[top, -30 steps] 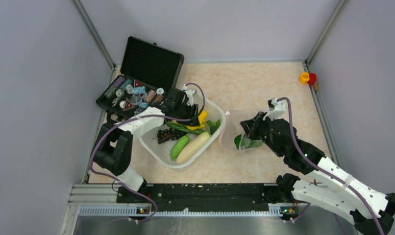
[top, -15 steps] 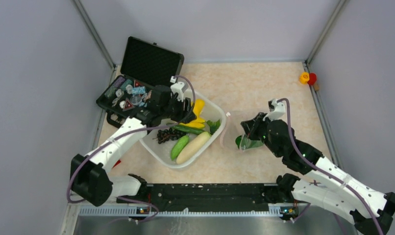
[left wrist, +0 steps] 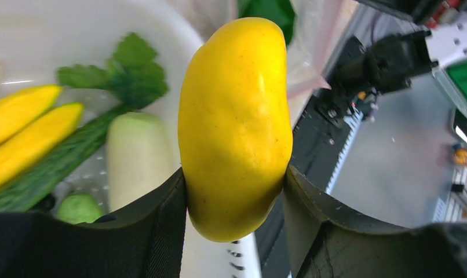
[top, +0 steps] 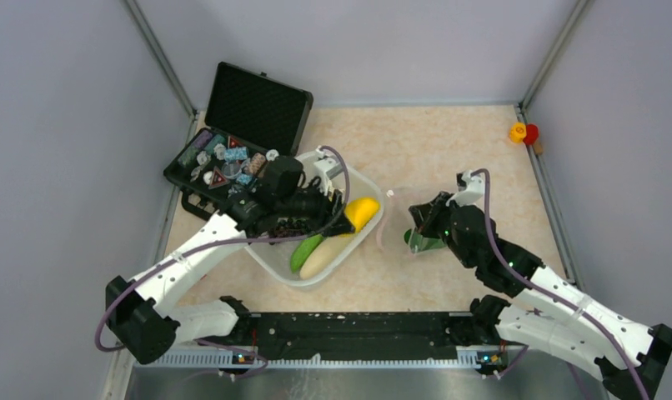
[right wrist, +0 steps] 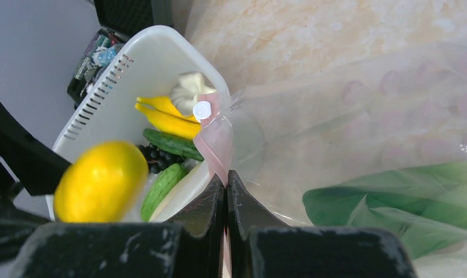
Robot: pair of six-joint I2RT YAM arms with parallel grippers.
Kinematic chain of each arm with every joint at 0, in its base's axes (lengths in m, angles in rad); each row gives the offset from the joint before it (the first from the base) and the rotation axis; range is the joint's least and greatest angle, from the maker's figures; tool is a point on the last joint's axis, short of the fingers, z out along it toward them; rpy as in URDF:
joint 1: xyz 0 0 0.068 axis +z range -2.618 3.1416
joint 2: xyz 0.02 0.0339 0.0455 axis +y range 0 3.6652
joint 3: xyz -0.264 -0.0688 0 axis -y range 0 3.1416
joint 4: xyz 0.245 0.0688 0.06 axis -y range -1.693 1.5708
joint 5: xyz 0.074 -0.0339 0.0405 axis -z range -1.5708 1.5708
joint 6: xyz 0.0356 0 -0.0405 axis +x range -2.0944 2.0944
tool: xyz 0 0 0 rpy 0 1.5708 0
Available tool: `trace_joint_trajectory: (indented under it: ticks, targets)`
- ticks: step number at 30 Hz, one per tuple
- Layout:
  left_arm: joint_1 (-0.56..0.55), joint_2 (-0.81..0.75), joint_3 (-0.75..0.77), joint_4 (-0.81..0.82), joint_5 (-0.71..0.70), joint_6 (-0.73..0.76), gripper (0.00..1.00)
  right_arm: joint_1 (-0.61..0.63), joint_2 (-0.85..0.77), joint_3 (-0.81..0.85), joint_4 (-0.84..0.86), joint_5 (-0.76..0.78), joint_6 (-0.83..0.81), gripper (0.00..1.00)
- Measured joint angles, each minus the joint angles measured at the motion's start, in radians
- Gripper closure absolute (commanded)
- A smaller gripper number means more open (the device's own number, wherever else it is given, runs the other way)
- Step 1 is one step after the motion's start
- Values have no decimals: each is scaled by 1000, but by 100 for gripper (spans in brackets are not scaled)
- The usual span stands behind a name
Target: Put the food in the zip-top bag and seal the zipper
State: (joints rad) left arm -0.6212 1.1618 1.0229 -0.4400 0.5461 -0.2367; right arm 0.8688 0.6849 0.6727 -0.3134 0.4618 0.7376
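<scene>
The yellow oval toy food (top: 362, 212) hangs short of the bag's opening, so it is too early for my left gripper to open now, as the food would fall outside. I should move my left gripper about 8 cm to the right and lower it about 3 cm first, then let go of the food.
My left gripper (top: 350, 218) (left wrist: 236, 175) is shut on a smooth yellow oval toy food (top: 362, 212) (left wrist: 234, 121), held above the right rim of the white tub (top: 305, 282). In the tub lie a white radish (top: 326, 253) (left wrist: 135, 156), a green cucumber (top: 303, 250) (right wrist: 161, 182), dark grapes (right wrist: 153, 153) and yellow bananas (right wrist: 161, 116). The clear zip-top bag (top: 394, 218) (right wrist: 335, 110) lies right of the tub with green bok choy (top: 424, 243) (right wrist: 393, 200) inside. My right gripper (top: 416, 222) (right wrist: 225, 176) is shut on the pinkish zipper (right wrist: 216, 145) at the bag's mouth; its white slider tab (right wrist: 201, 109) shows above.
An open black case (top: 248, 104) of small trinkets stands behind the tub at the back left. A red and yellow object (top: 523, 132) sits at the far right edge. A white lumpy toy (right wrist: 190, 90) also lies in the tub. Grey walls surround the table.
My left arm has lifted the yellow food out of the tub and swung it right, toward the bag. The right gripper has kept its hold on the bag's mouth.
</scene>
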Motion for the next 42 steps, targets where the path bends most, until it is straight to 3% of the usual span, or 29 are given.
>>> trace_joint_trajectory:
  ticks: [7,19,27,34,42]
  targets:
    - [-187,114,88,-64,-32,27,65,0,23,0,42,-7,0,100]
    - [-208,308,248,-121,-118,-16,63,0,23,0,82,-121,-20,100]
    - [-236,394,338,-182,-181,-38,57,0,21,0,119,-195,-35,100]
    - [-243,394,345,-163,-204,-80,44,0,15,-11,150,-216,-47,100]
    - [-243,391,344,-115,-229,-106,20,0,-37,-19,141,-178,-37,100]
